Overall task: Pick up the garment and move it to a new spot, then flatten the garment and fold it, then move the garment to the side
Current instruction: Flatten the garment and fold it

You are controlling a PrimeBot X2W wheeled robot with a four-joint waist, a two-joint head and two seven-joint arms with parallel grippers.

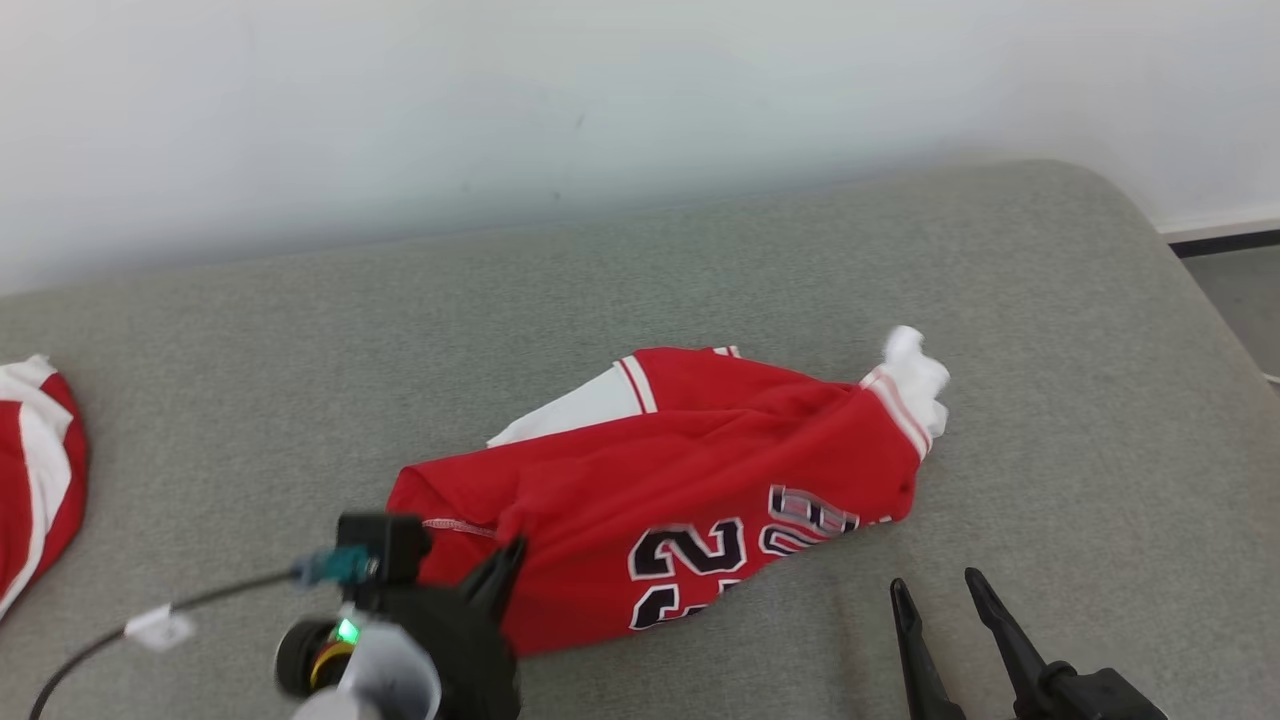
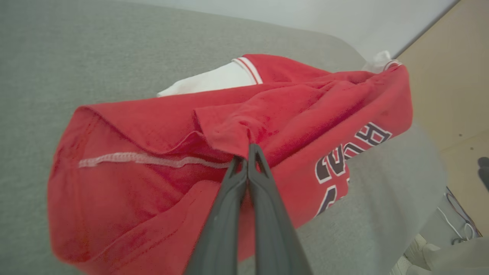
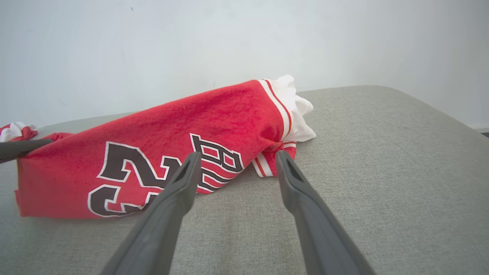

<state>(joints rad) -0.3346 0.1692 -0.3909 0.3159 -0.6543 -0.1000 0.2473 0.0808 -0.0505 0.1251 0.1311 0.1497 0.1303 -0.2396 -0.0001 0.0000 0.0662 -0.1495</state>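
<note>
The right gripper grabs the jersey by its white sleeve edge (image 1: 920,372) next, which stands up in a loose heap beside the jersey's broad red body (image 1: 684,480).
The garment (image 1: 690,470) is a red jersey with white trim and black-and-white numbers, lying crumpled in the middle of the grey cushion (image 1: 700,280). My left gripper (image 1: 510,552) is at the jersey's near-left end, shut on a raised fold of the red cloth (image 2: 229,130); in the left wrist view the two fingers (image 2: 244,160) press together on that fold. My right gripper (image 1: 935,588) stands open near the front right, a short way off the jersey's right end (image 3: 267,126), with nothing between its fingers (image 3: 187,172).
A second red and white garment (image 1: 35,470) lies at the cushion's far left edge. A pale wall (image 1: 600,100) runs behind the cushion. The cushion's right edge (image 1: 1200,300) drops to the floor. Bare grey cushion stretches to the right of the jersey.
</note>
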